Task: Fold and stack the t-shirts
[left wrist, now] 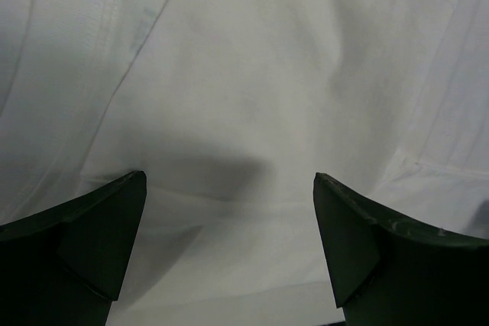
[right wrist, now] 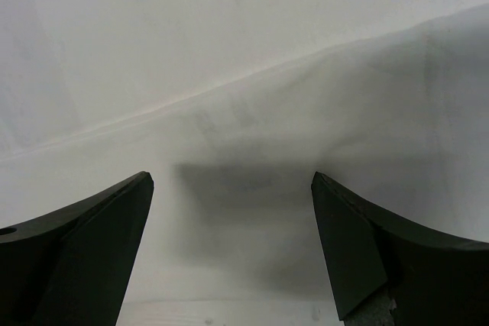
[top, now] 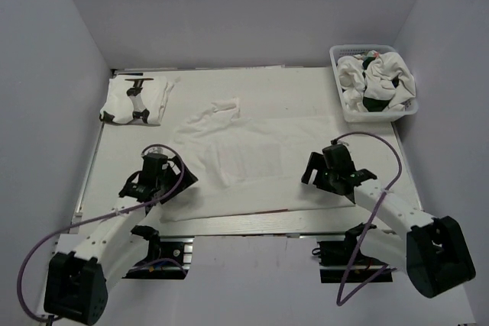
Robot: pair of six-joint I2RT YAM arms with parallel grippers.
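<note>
I will fold the far side of the t-shirt over toward its near edge. To do that, I will next grab the white t-shirt by its far sleeve with my left gripper.
A white t-shirt lies spread flat, back side up, in the middle of the table. My left gripper is open and low over its left edge; in the left wrist view white cloth fills the space between the spread fingers. My right gripper is open over the shirt's right edge; the right wrist view shows a cloth hem running diagonally ahead of the open gripper. A folded t-shirt with a dark print lies at the far left.
A white lattice basket at the far right holds crumpled t-shirts with dark prints. White walls enclose the table on three sides. The white wood-grained table edge runs in front of the shirt.
</note>
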